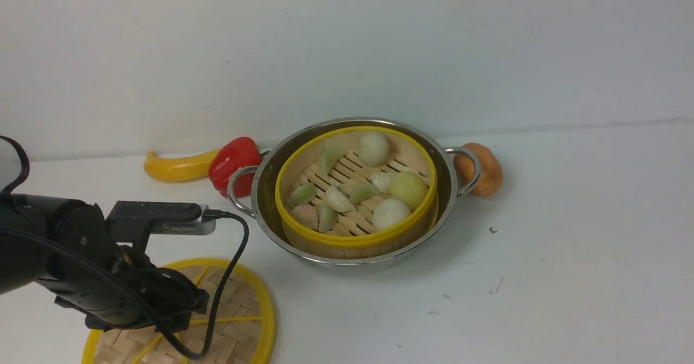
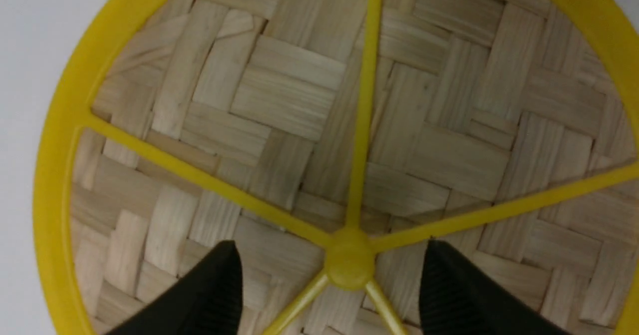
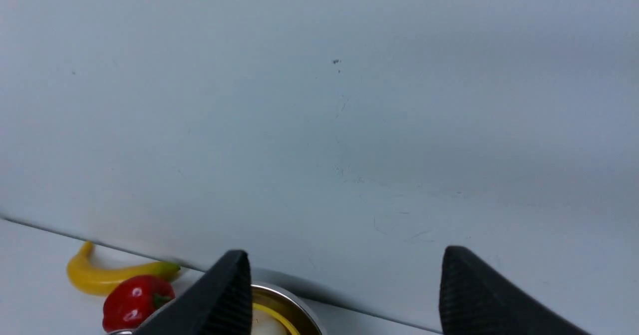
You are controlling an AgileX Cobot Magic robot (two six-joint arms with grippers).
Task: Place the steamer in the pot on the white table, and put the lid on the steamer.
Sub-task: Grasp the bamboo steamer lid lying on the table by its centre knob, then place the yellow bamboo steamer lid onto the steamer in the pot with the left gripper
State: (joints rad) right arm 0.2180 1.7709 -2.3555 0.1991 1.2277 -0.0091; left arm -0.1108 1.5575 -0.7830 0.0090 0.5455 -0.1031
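Note:
My left gripper will next grab the lid by its small central knob, because the flat lid is far wider than my fingers.
The steamer, a yellow-rimmed bamboo basket with dumplings and buns, sits inside the shiny pot on the white table. The lid, a woven disc with yellow rim and spokes, lies flat on the table at the front left, partly hidden by my left arm. In the left wrist view my left gripper is open just over the lid, one finger on either side of the central knob. My right gripper is open and empty, raised above the pot's rim, and does not show in the front view.
A yellow banana and a red pepper lie left of the pot, against the back wall. An orange potato-like toy sits by the pot's right handle. The left arm's cable loops over the lid.

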